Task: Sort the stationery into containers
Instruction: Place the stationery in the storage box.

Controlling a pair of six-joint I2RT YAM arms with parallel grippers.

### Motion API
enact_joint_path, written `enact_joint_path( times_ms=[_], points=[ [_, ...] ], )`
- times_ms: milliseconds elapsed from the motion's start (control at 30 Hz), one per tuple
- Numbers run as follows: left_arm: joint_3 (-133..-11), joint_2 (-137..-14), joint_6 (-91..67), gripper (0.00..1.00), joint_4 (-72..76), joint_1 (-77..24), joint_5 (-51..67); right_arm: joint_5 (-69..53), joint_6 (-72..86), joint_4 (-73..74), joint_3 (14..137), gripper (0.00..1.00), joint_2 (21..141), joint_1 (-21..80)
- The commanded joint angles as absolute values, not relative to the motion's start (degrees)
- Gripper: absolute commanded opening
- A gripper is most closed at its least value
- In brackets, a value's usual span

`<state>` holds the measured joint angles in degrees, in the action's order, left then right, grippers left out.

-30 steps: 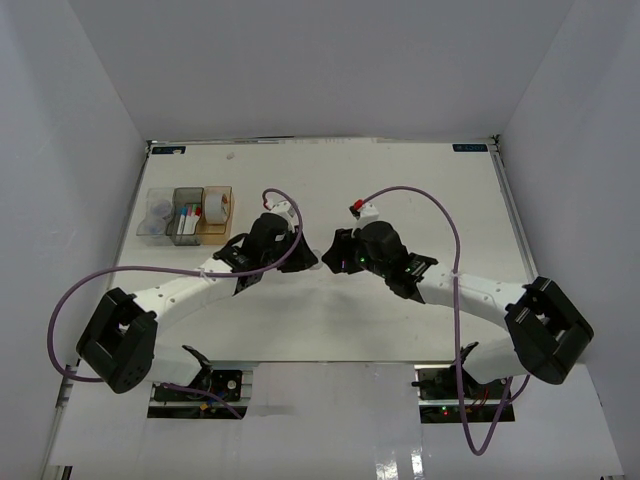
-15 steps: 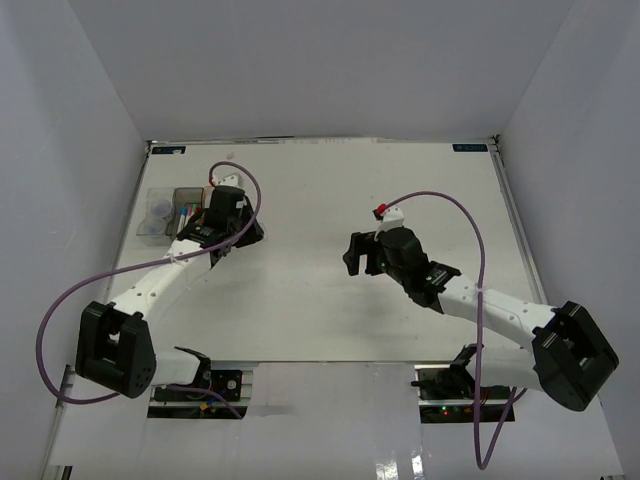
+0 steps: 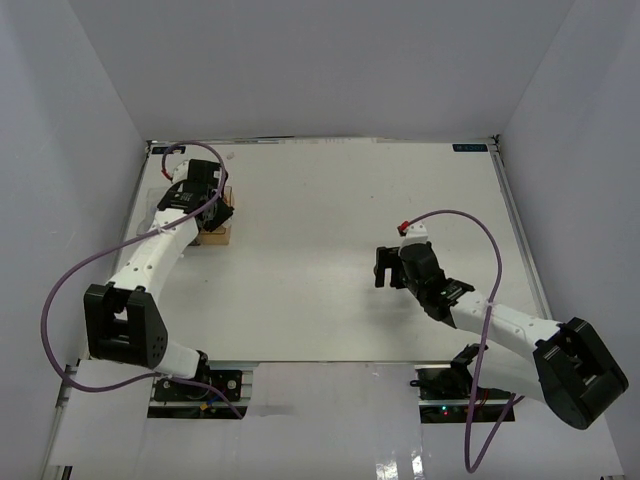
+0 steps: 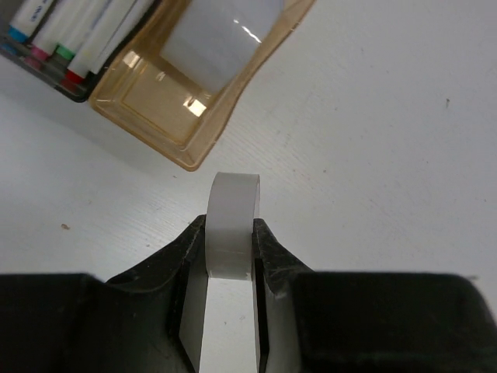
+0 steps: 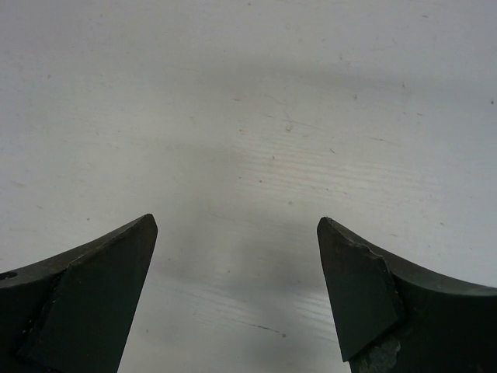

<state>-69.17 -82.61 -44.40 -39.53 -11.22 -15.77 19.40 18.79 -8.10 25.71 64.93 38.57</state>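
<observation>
My left gripper should hold the whitish tape roll (image 4: 233, 198) until it is over the amber-orange bin; short of the bin's loose end, it would drop outside.
My left gripper (image 4: 231, 230) is shut on a whitish tape roll (image 4: 233, 198), held upright on edge just short of the amber-orange bin (image 4: 147, 97). That bin holds another tape roll (image 4: 221, 39). Beside it, several white markers (image 4: 74, 35) with coloured caps lie in the smoky grey bin (image 4: 46, 74). From above, the left gripper (image 3: 203, 197) hangs over the row of bins at the far left and hides most of it; the amber bin (image 3: 214, 236) and part of a clear one show. My right gripper (image 3: 386, 268) stands open over bare table, nothing between its fingers (image 5: 101, 272).
White walls close in the table on three sides. Purple cables loop from both arms (image 3: 470, 225). The arm bases and brackets sit at the near edge (image 3: 440, 385).
The two grippers parted from the table's middle. The left arm swung to the bins at far left with the tape roll. The right gripper opened and drew back to the right.
</observation>
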Motion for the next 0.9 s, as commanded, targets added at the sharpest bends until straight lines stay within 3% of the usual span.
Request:
enact_joint_path(
  times_ms=[0,500,767,800,867],
  points=[
    [-71.19,-82.35,-50.44,0.03,-43.77,-8.71,-18.29,20.74,17.49,-13.09,22.87,0.9,61.97,36.3],
    [-75.41,-91.67,-60.73,0.11,-44.03,-2.11,-15.56,16.44,18.98,-18.89,18.02,0.9,61.26,31.9],
    [-76.12,-95.62,-64.07,0.29,-43.68,-0.79,-12.66,15.12,19.25,-19.07,18.11,0.9,62.05,31.11],
    [-75.59,-95.89,-64.25,0.37,-43.33,-0.53,-12.31,14.94,19.25,-19.16,18.11,0.9,62.22,31.03],
    [-75.32,-96.24,-64.34,0.41,-43.16,-0.35,-11.87,14.68,19.25,-19.25,18.02,0.9,62.4,30.94]
  ],
)
